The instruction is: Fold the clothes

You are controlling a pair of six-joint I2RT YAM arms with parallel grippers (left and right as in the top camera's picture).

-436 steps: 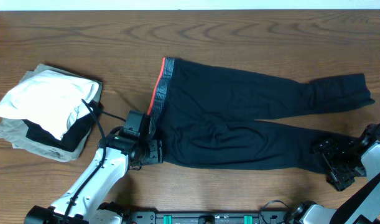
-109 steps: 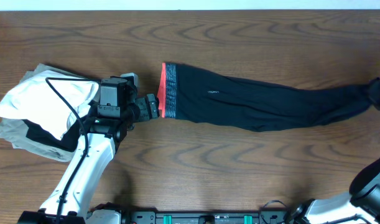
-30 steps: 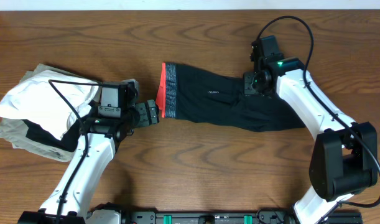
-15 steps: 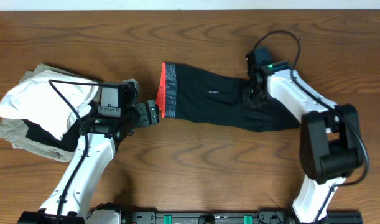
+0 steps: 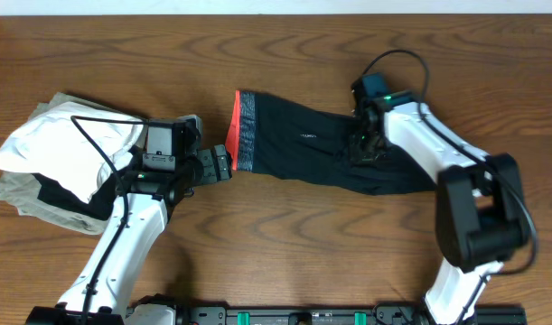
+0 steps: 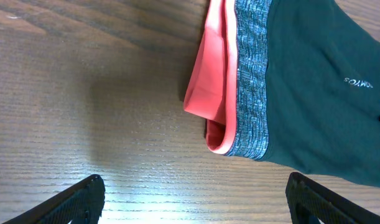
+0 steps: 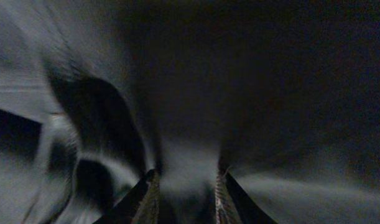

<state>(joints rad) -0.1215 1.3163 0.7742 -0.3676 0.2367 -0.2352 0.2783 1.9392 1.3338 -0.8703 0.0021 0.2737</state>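
The black leggings point(image 5: 298, 144) should be grabbed next by the near corner of the waistband with my left gripper, to fold that end over the doubled legs.
Black leggings point(image 5: 298, 144) with a grey and orange waistband point(image 5: 243, 132) lie across the table's middle, folded lengthwise with the legs doubled back toward the left. My left gripper point(image 5: 223, 164) hovers open just left of the waistband, nothing between its fingers. In the left wrist view the waistband point(image 6: 252, 81) lies ahead of the left gripper point(image 6: 193, 205) over bare wood. My right gripper point(image 5: 364, 149) presses down on the doubled part of the leggings. The right wrist view shows dark cloth point(image 7: 190, 93) bunched between the narrow fingers of the right gripper point(image 7: 186, 186).
A pile of folded clothes point(image 5: 63, 158), white on top over black and beige, sits at the left edge beside my left arm. Bare wooden table point(image 5: 303, 244) lies in front of the leggings.
My right gripper shifted well left onto the doubled cloth, and its fingers narrowed on a bunch of it. The left arm rose and moved forward.
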